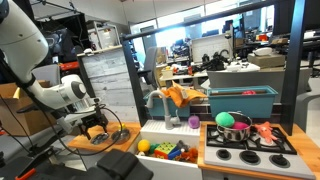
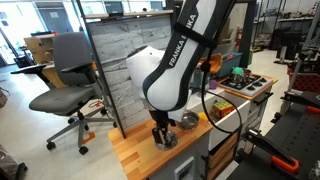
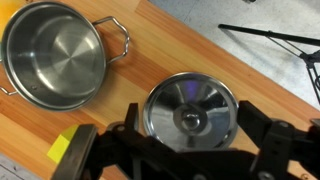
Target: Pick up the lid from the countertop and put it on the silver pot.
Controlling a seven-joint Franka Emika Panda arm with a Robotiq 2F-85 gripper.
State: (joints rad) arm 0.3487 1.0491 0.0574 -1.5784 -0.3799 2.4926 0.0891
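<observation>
My open fingers are still short of the lid's knob and closing now would miss the knob, so my gripper should move about 4 cm outward and lower about 1 cm before it closes.
The lid [image 3: 190, 112], a round grey metal disc with a small knob in its middle, lies flat on the wooden countertop [image 3: 170, 50]. My gripper [image 3: 190, 125] is open, low over the lid, with one finger on each side of its rim. The silver pot [image 3: 52, 55], shiny and empty with two wire handles, stands on the countertop a short way from the lid. In an exterior view the gripper [image 2: 161, 136] is down at the countertop [image 2: 135, 155], with the pot [image 2: 187, 119] beside it. The gripper also shows in an exterior view [image 1: 95, 130].
A yellow block stands on the countertop by one finger. A silver pot with a green ball [image 1: 236, 128] stands on the hob panel [image 1: 250, 152]. Toys lie in the sink [image 1: 165, 150]. An office chair [image 2: 70, 90] and a grey panel [image 2: 120, 60] stand behind the counter.
</observation>
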